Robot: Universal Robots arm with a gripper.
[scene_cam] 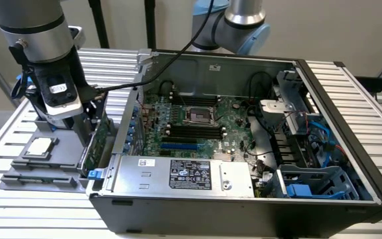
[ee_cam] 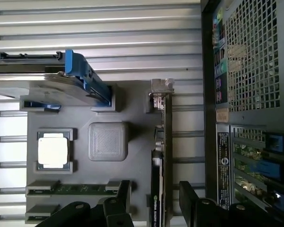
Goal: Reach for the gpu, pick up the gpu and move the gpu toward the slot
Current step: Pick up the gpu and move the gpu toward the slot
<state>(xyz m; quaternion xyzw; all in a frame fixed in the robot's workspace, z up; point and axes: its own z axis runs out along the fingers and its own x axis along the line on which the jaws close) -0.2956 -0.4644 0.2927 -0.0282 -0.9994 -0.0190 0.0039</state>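
Observation:
The gripper picks up the GPU across its exposed upper edge (scene_cam: 97, 131) next, since the grey holder tray (scene_cam: 65, 148) takes up the lower edge of the GPU.
The gpu (ee_cam: 164, 156) stands on edge in the grey holder tray (ee_cam: 132, 113), a thin dark blade with its silver bracket (ee_cam: 161, 90) at one end. In the exterior view the gpu (scene_cam: 99, 144) shows green, just outside the computer case's wall on the exterior view's left. My gripper (ee_cam: 156, 198) is open and straddles the card: one black finger (ee_cam: 124, 191) on one side, the other finger (ee_cam: 188, 194) on the other, with gaps to the board. The gripper (scene_cam: 88, 137) is lowered right at the card. A blue slot (scene_cam: 179, 147) lies on the motherboard (scene_cam: 198, 124).
The tray also holds a square silver CPU chip (ee_cam: 52, 150), a hard drive in a blue frame (ee_cam: 61, 80) and memory sticks (ee_cam: 71, 189). The open computer case (scene_cam: 244, 204) with its perforated rear panel (ee_cam: 251, 56) stands close beside the card. A second arm (scene_cam: 234, 22) is behind the case.

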